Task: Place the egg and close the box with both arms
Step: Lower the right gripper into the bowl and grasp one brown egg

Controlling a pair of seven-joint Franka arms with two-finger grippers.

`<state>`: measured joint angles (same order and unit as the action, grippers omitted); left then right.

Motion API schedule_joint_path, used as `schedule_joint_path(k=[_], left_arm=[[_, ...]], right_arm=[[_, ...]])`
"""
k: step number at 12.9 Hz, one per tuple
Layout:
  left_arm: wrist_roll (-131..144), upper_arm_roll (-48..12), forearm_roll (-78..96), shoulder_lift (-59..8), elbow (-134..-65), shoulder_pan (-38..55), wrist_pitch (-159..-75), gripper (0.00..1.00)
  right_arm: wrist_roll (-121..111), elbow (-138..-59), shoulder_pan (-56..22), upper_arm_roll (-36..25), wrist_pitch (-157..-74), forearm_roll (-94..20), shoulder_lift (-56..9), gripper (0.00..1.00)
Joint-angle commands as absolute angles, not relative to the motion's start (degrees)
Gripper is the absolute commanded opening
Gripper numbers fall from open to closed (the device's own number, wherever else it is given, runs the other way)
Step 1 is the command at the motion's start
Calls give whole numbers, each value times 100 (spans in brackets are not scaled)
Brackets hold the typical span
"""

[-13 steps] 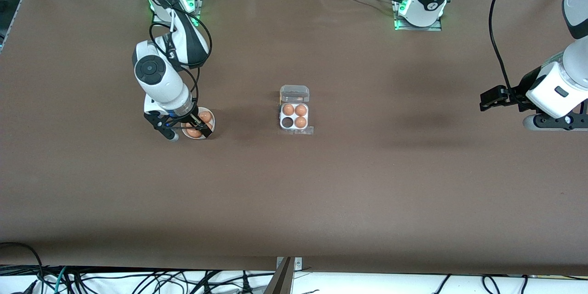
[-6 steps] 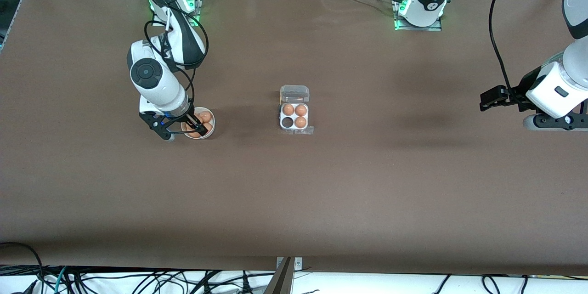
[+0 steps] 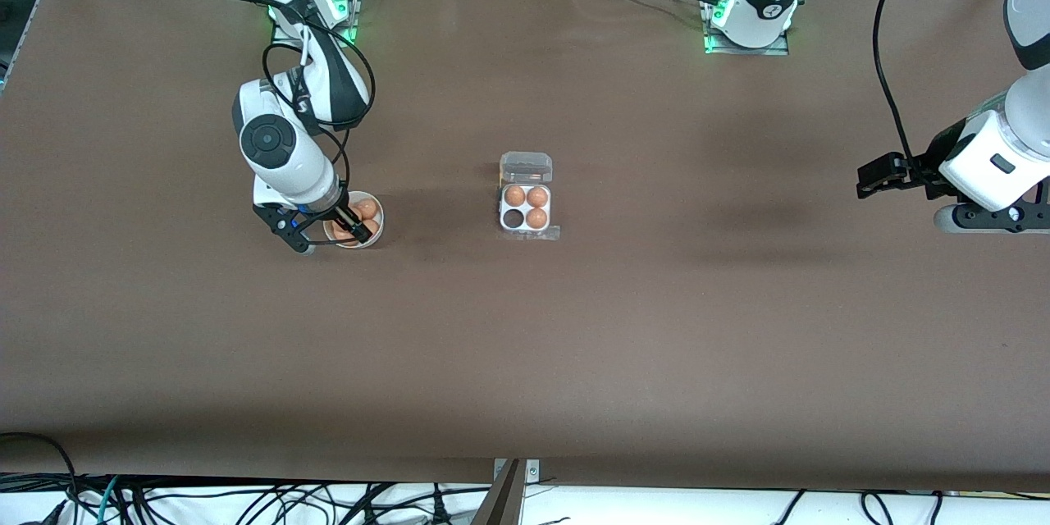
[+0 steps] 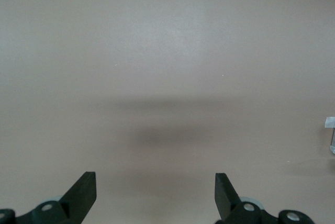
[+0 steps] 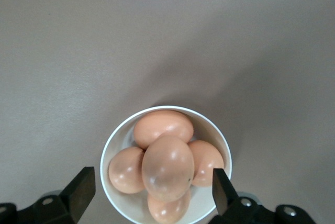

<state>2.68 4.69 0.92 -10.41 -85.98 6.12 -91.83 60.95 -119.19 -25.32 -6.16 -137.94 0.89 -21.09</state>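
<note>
My right gripper should close on the top egg now. Its fingers are level with the top egg's middle (image 5: 168, 168) over the bowl in the right wrist view.
The box (image 3: 526, 209) lies mid-table with its clear lid (image 3: 526, 166) folded open. Three brown eggs fill three of its cups, and one cup (image 3: 514, 218) is empty. My right gripper (image 3: 328, 231) hangs open just above a white bowl (image 3: 376, 221) of several brown eggs. In the right wrist view the top egg (image 5: 167, 167) lies between the spread fingers of the right gripper (image 5: 153, 179), and nothing is held. The bowl's rim (image 5: 111, 143) shows below. My left gripper (image 3: 902, 197) waits open over bare table at the left arm's end, and the left wrist view shows the left gripper (image 4: 154, 182) empty.
The brown table (image 3: 656, 328) stretches wide around the box and bowl. Cables (image 3: 246, 500) lie along the edge nearest the front camera. The two arm bases (image 3: 746, 25) stand at the edge farthest from it.
The right arm's wrist swayed slightly toward its end of the table and back, keeping the gripper over the bowl. The left arm has not moved.
</note>
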Motion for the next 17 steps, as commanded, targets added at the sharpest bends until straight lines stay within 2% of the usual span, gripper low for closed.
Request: schedule_joint_path(k=[1,8,16,17], left_arm=[[202,483,167,-1011,-8622,606,-9149,100],[211,483,167,-1011,-8622,606,-9149,100],[211,483,167,-1028,-8622,606,-9141,100],[211,483,167,-1028,-8622,606,-9149,100]], right_arm=[[6091,-11927,-2479,-615,-13746,193,-2092,94],[6082,-11918,-2470,-615,-13755,193,-2145,64],[5951,-11883,-2470,-615,-13808,193,-2268,37],[5863,-11883,-2470,-615,-13808,193,-2268,31]])
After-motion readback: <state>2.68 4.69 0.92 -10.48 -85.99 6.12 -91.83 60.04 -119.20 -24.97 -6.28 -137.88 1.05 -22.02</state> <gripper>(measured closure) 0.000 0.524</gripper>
